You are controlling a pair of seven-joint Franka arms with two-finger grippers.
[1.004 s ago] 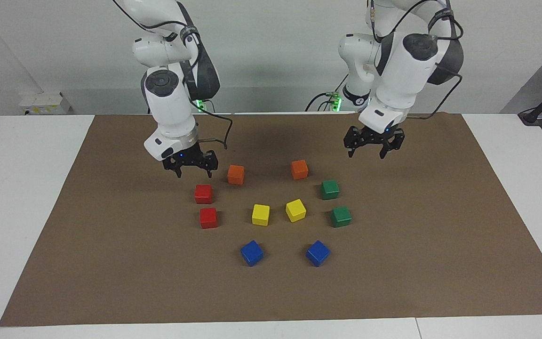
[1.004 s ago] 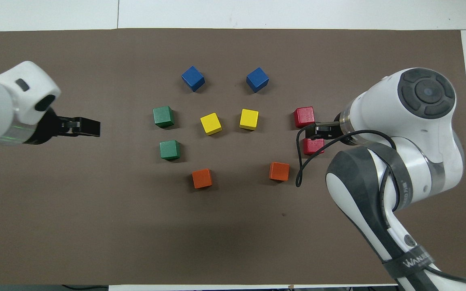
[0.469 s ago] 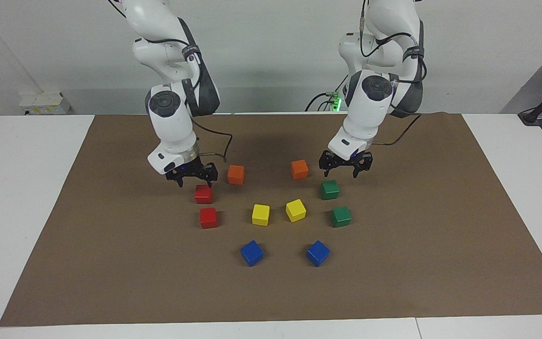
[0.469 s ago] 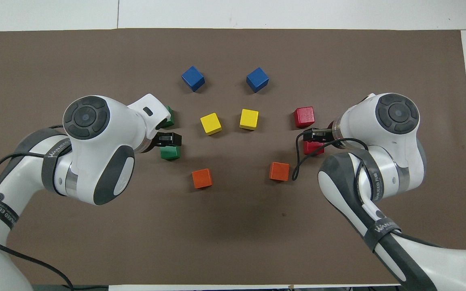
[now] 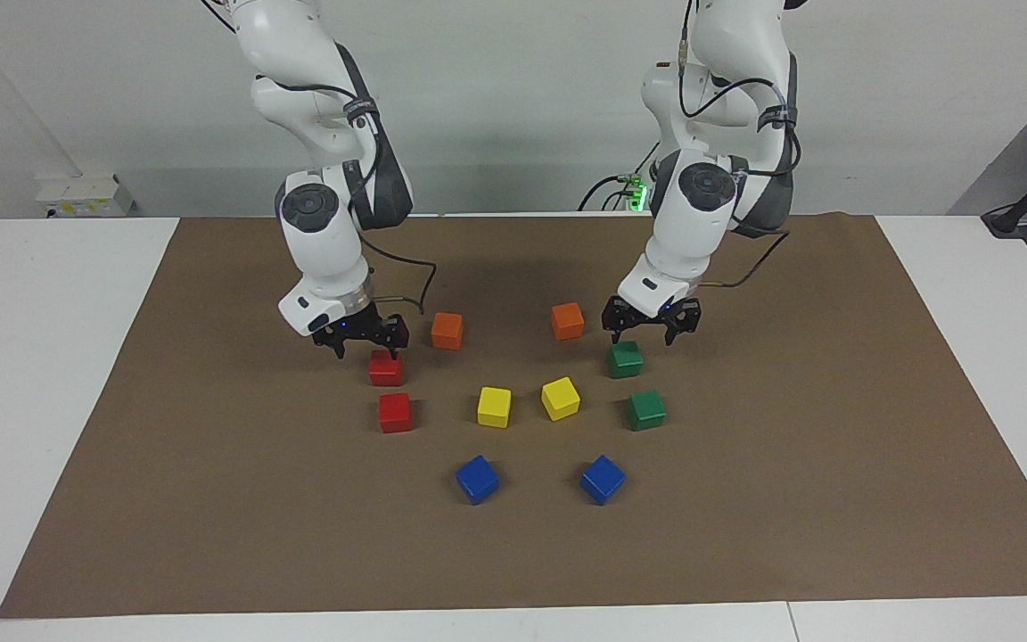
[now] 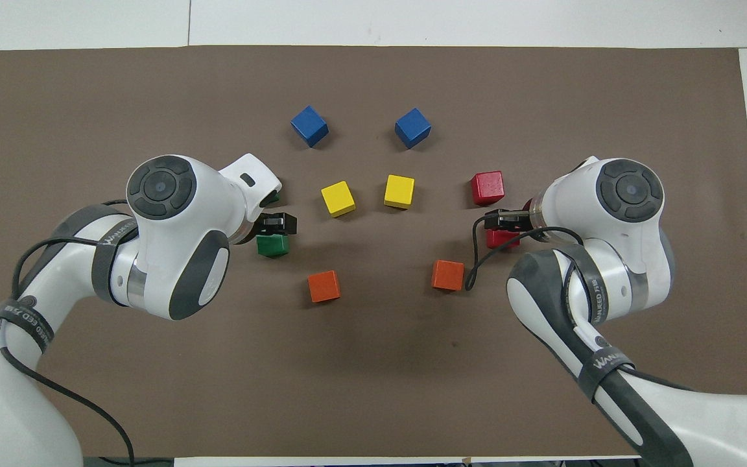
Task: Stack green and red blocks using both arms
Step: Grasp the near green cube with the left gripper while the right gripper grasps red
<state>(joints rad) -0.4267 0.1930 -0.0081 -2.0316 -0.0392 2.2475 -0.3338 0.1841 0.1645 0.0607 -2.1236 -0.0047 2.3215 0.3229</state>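
Observation:
My fingers are above the nearer red block point(image 6: 503, 238), short of its sides, and would miss if closed now; my right gripper must lower first, then close on the block.
Two red blocks lie toward the right arm's end: the nearer one point(image 5: 385, 367) point(image 6: 502, 239) and the farther one point(image 5: 395, 412) point(image 6: 487, 187). Two green blocks lie toward the left arm's end: the nearer one point(image 5: 625, 358) point(image 6: 273, 245) and the farther one point(image 5: 646, 409), which the left wrist mostly hides in the overhead view. My right gripper point(image 5: 362, 343) point(image 6: 500, 220) is open, low just over the nearer red block. My left gripper point(image 5: 650, 332) point(image 6: 279, 224) is open, low just over the nearer green block. Neither holds anything.
Two orange cubes point(image 5: 447, 330) point(image 5: 567, 320) lie close beside the grippers, between them. Two yellow cubes point(image 5: 494, 406) point(image 5: 560, 398) lie in the middle, and two blue cubes point(image 5: 477, 479) point(image 5: 603, 479) farthest from the robots. All rest on a brown mat point(image 5: 210, 499).
Both arms have swung in and come down. The left gripper moved from the mat's end to over the nearer green block; the right gripper sank closer to the nearer red block. No block moved.

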